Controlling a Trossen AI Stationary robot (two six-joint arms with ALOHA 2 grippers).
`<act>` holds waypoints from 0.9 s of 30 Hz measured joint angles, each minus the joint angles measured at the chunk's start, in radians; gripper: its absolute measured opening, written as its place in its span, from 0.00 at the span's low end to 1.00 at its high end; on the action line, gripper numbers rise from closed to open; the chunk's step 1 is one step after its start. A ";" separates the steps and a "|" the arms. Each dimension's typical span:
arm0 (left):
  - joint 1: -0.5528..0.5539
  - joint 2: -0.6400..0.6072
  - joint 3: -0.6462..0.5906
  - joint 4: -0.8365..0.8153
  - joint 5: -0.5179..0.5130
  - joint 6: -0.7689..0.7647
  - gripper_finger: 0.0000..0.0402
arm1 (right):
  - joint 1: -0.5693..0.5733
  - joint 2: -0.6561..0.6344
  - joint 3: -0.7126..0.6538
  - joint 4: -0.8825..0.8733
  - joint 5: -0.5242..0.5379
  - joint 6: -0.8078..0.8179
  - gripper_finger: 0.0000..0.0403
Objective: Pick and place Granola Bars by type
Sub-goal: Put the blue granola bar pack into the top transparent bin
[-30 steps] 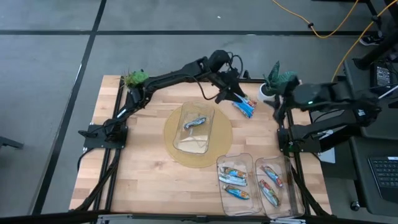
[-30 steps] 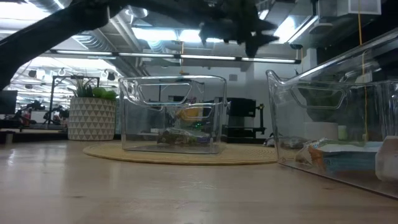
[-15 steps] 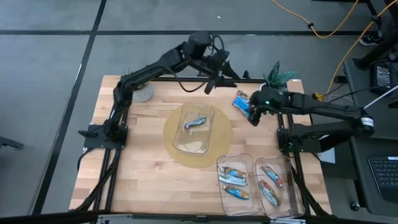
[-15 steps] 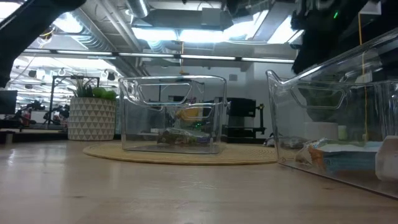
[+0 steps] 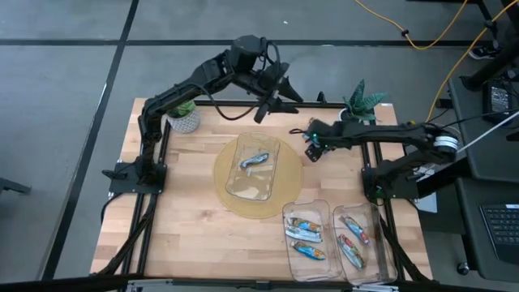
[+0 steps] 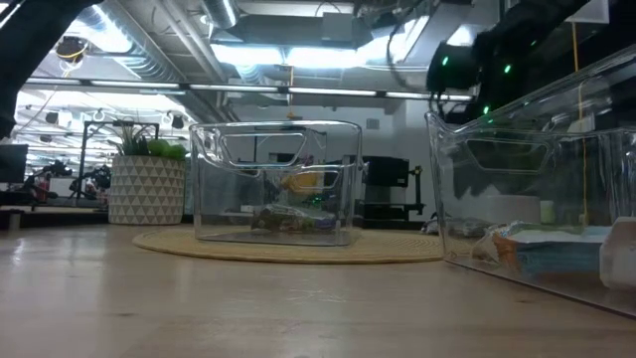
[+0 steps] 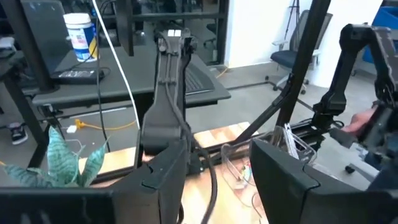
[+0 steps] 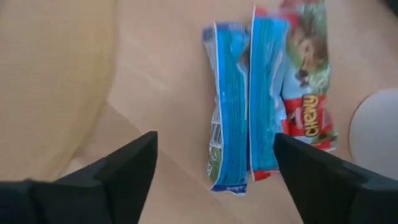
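Observation:
The granola bars need to be sorted by type. My right gripper should grab a blue granola bar (image 8: 227, 112) near one end next.
Three granola bars lie side by side, flat on the wood near the table's far right: two blue ones (image 8: 229, 106) (image 8: 267, 93) and a red-and-green one (image 8: 308, 81). My right gripper (image 8: 214, 180) (image 5: 311, 147) hovers over them, open, a finger on either side, touching nothing. In the high view it covers them. My left gripper (image 7: 217, 186) (image 5: 272, 93) is open and raised above the table's far edge. A blue-and-silver bar (image 5: 255, 160) lies in the middle bin (image 5: 263, 188). Multicoloured bars (image 5: 304, 235) (image 5: 354, 237) lie in two bins at the near right.
The middle clear bin stands on a round woven mat (image 5: 231, 203). Two clear bins (image 5: 285, 212) (image 5: 375, 268) stand side by side at the near right edge. A potted plant (image 5: 185, 113) stands at the far left, another (image 5: 362, 101) at the far right beside the bars.
My left gripper has risen from the loose bars and drawn back toward the far edge and the left. My right gripper has swung from the far right corner toward the table's left and come over the bars.

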 joint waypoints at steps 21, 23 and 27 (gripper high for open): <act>0.001 0.000 0.000 -0.071 0.007 0.090 0.42 | -0.022 0.241 0.003 0.059 0.012 0.078 0.72; 0.001 0.000 0.000 -0.078 0.007 0.092 0.42 | -0.023 0.241 0.003 0.066 -0.012 0.079 0.67; 0.002 0.000 0.000 -0.078 0.007 0.097 0.42 | -0.023 0.241 0.003 0.079 -0.056 0.078 0.54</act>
